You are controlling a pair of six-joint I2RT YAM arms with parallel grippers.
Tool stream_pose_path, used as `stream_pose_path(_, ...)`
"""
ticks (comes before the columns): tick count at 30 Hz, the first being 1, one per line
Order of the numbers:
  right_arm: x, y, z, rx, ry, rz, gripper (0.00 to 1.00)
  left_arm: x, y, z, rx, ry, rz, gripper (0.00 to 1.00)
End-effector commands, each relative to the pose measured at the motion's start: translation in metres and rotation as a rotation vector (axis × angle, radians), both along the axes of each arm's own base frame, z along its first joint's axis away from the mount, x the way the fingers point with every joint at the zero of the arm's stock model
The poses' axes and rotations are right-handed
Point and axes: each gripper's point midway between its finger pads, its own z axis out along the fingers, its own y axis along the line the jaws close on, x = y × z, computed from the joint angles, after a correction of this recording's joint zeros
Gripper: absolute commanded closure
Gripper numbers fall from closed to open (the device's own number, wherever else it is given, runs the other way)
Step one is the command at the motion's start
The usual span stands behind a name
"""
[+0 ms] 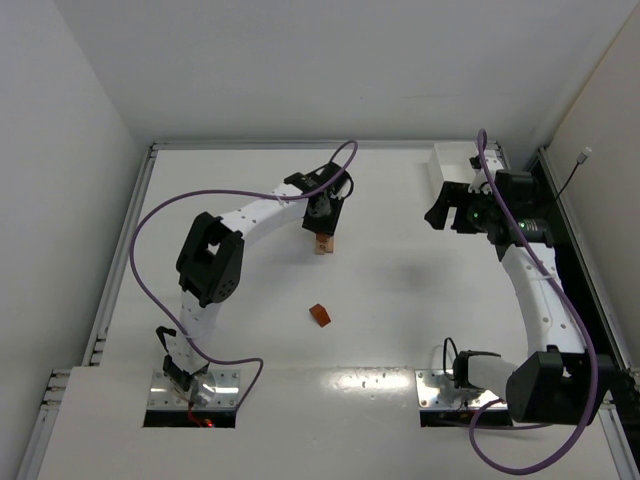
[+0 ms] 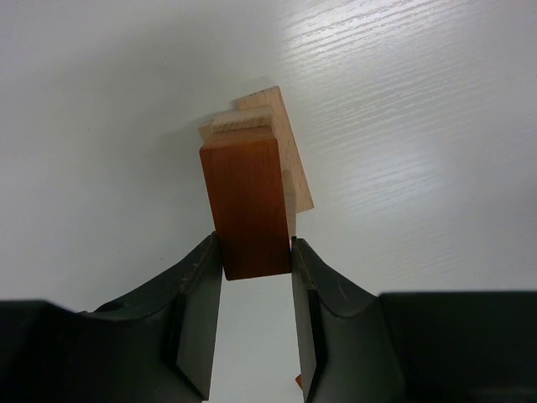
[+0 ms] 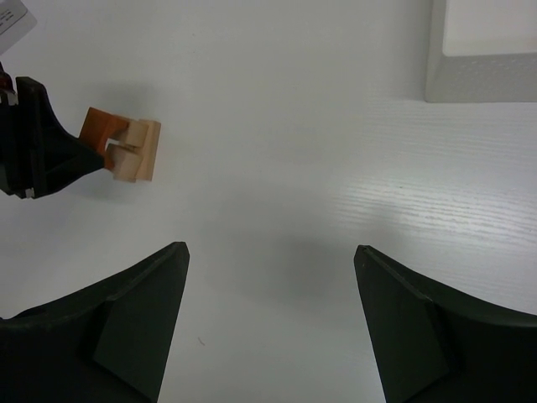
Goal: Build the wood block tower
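The orange block (image 2: 255, 243) rests on top of the tower's pale tan blocks and would stay there, so my left gripper releases it next.
The wood block tower (image 1: 324, 243) stands at the table's middle back: pale tan blocks (image 2: 281, 138) below, a reddish-orange block (image 2: 247, 201) on top. My left gripper (image 1: 322, 228) is above it, its jaws shut on the near end of the orange block (image 2: 255, 243). The tower also shows in the right wrist view (image 3: 134, 151), with the left fingers (image 3: 42, 155) beside it. My right gripper (image 1: 440, 215) is open and empty (image 3: 268, 252), well to the right of the tower above bare table.
A loose reddish-orange wedge (image 1: 320, 315) lies on the table in front of the tower. A white rectangular tray (image 1: 450, 165) stands at the back right, behind the right gripper, and its corner shows in the right wrist view (image 3: 482, 59).
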Motion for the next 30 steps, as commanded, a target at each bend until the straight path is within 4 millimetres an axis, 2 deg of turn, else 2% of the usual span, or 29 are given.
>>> stream_pose_path(1, 0.007, 0.001, 0.01, 0.014, -0.051, 0.005, 0.23, 0.001, -0.011, 0.001, -0.029, -0.006, -0.007, 0.87)
stream_pose_path(2, 0.007, 0.001, 0.01, 0.014, -0.051, 0.005, 0.23, 0.001, -0.011, 0.001, -0.029, -0.006, -0.007, 0.87)
stream_pose_path(8, 0.007, 0.001, 0.01, 0.014, -0.051, 0.005, 0.23, 0.0, -0.015, 0.002, -0.048, -0.002, -0.017, 0.68)
stream_pose_path(11, 0.007, 0.001, 0.01, 0.014, -0.051, 0.005, 0.23, -0.003, -0.015, -0.001, -0.044, 0.008, -0.03, 0.64)
stream_pose_path(12, 0.007, 0.001, 0.01, 0.014, -0.051, 0.005, 0.23, -0.003, -0.015, -0.001, -0.044, 0.008, -0.03, 0.55)
stream_pose_path(15, 0.006, 0.001, 0.006, 0.015, -0.041, 0.004, 0.23, -0.004, -0.013, -0.004, -0.038, 0.016, -0.03, 0.43)
stream_pose_path(16, 0.006, 0.001, 0.006, 0.015, -0.041, 0.004, 0.23, -0.004, -0.013, -0.004, -0.038, 0.016, -0.03, 0.36)
stream_pose_path(19, 0.004, 0.001, 0.002, 0.016, -0.032, 0.004, 0.23, -0.003, -0.012, 0.0, -0.042, 0.005, -0.018, 0.31)
stream_pose_path(21, 0.004, 0.003, 0.002, 0.022, -0.033, 0.013, 0.23, -0.002, -0.011, 0.013, -0.052, -0.022, -0.014, 0.31)
stream_pose_path(25, -0.002, 0.007, -0.007, -0.009, -0.043, 0.058, 0.25, 0.005, -0.015, 0.07, -0.143, -0.15, -0.011, 0.3)
stream_pose_path(26, -0.005, 0.009, -0.003, -0.048, -0.087, 0.096, 0.26, 0.005, -0.015, 0.084, -0.168, -0.182, -0.011, 0.3)
stream_pose_path(27, -0.012, 0.014, -0.016, -0.057, -0.076, 0.13, 0.26, 0.001, -0.008, 0.113, -0.201, -0.246, -0.002, 0.29)
stream_pose_path(28, -0.013, 0.016, -0.019, -0.081, -0.099, 0.154, 0.26, 0.003, -0.006, 0.133, -0.234, -0.306, 0.007, 0.27)
stream_pose_path(29, -0.017, 0.02, -0.023, -0.104, -0.102, 0.188, 0.26, 0.001, -0.001, 0.15, -0.251, -0.355, 0.01, 0.26)
stream_pose_path(30, -0.024, 0.032, -0.031, -0.167, -0.119, 0.285, 0.28, -0.001, 0.011, 0.157, -0.237, -0.395, 0.041, 0.24)
